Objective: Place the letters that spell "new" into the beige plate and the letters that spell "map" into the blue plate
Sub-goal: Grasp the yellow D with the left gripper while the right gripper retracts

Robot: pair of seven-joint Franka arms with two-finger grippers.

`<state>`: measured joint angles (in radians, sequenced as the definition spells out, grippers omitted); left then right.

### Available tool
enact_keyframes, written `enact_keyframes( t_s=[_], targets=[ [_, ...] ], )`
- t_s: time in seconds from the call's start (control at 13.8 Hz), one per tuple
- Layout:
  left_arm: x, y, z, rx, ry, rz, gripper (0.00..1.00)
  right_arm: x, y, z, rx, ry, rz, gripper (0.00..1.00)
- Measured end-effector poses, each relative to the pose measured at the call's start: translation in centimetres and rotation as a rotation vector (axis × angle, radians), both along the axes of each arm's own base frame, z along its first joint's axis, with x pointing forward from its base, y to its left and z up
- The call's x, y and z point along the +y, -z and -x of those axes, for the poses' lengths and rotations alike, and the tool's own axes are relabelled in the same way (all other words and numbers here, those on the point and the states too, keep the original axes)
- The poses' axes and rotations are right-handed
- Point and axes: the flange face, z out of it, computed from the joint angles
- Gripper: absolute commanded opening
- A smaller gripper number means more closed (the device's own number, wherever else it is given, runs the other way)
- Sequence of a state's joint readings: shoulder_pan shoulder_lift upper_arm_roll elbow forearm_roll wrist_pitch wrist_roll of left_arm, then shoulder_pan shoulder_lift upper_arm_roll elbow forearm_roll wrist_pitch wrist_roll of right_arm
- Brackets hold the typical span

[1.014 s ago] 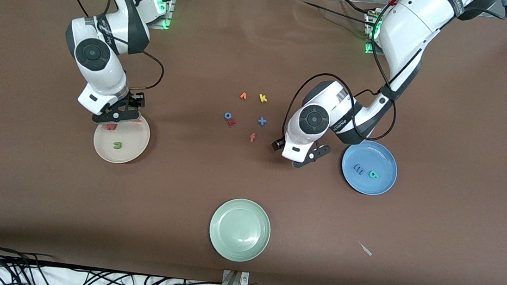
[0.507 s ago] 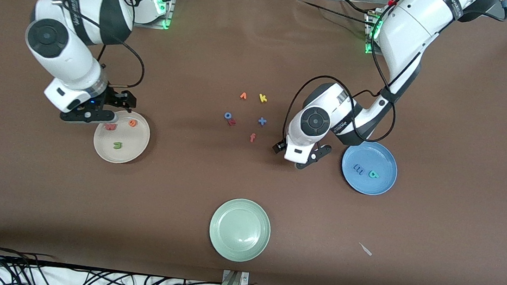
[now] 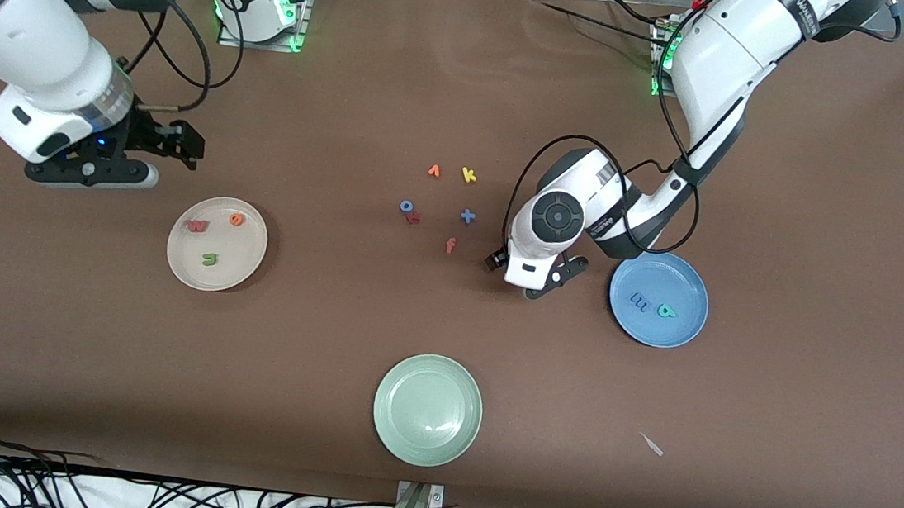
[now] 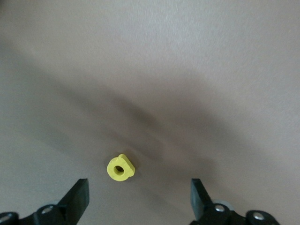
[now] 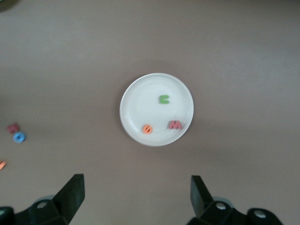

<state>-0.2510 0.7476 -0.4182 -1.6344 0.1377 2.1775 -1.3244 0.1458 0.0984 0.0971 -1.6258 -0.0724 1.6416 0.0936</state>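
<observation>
The left gripper grabs the yellow p by its rounded bowl (image 4: 119, 169) next, to add it to "map" in the blue plate.
The beige plate (image 3: 245, 266) holds the red-pink w (image 3: 197, 224), the orange e (image 3: 236, 219) and the green n (image 3: 208, 259). The right wrist view looks down on this plate (image 5: 136, 93) with its n (image 5: 163, 99), e (image 5: 147, 128) and w (image 5: 175, 124). My right gripper (image 3: 91, 172) (image 5: 136, 194) hangs open and empty, high over bare table off that plate's rim. The blue plate (image 3: 686, 281) holds the blue m (image 3: 639, 303) and teal a. My left gripper (image 3: 538, 287) (image 4: 139, 201) is open, low beside the blue plate. The yellow p (image 4: 120, 168) lies flat just ahead of its fingers, untouched.
Loose letters lie mid-table: an orange v-shape (image 3: 433, 171), a yellow k (image 3: 469, 175), a blue o (image 3: 406, 206), a red piece (image 3: 414, 218), a blue plus (image 3: 467, 216) and an orange-red f (image 3: 449, 245). A pale green plate (image 3: 428, 409) sits nearest the front camera.
My right gripper let the orange e go into the beige plate, then rose and drew off toward the right arm's end of the table. The left gripper barely shifted.
</observation>
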Motion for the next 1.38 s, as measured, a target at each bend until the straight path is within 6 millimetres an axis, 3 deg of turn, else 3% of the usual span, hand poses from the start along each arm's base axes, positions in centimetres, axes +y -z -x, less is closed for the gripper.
enact_keyframes(
  t_s=[0.14, 0.29, 0.43, 0.65, 0.94, 1.01, 1.16, 1.23, 1.38],
  targets=[
    [-0.2, 0.9, 0.7, 0.014, 0.007, -0.006, 0.93, -0.7, -2.4, 0.9, 0.032, 0.012, -0.085, 1.00],
    [-0.3, 2.1, 1.8, 0.010, 0.008, 0.001, 0.91, -3.6, -4.1, 1.5, 0.045, 0.048, -0.125, 1.00],
    [-0.2, 3.3, 2.6, -0.002, 0.005, 0.015, 0.77, -5.4, -4.8, 1.5, 0.039, 0.058, -0.135, 1.00],
    [0.4, 2.9, 2.0, -0.017, -0.009, 0.023, 0.71, -6.2, -5.4, 1.4, 0.032, 0.070, -0.136, 1.00],
    [1.4, 3.0, 1.5, -0.016, -0.026, 0.021, 0.71, -6.7, -5.5, 1.5, 0.038, 0.074, -0.107, 1.00],
    [1.4, 3.0, 1.5, -0.016, -0.026, 0.021, 0.66, -6.8, -5.9, 1.5, 0.031, 0.073, -0.102, 1.00],
    [1.3, 3.0, 1.6, -0.015, -0.024, 0.020, 0.35, -6.9, -6.7, 1.6, 0.027, 0.073, -0.096, 1.00],
    [1.3, 2.9, 1.6, -0.017, -0.023, 0.021, 0.25, -6.9, -6.8, 1.7, 0.027, 0.073, -0.094, 1.00],
    [1.2, 2.6, 1.7, -0.020, -0.020, 0.022, 0.16, -7.0, -6.8, 1.7, 0.028, 0.075, -0.091, 1.00]
  ],
)
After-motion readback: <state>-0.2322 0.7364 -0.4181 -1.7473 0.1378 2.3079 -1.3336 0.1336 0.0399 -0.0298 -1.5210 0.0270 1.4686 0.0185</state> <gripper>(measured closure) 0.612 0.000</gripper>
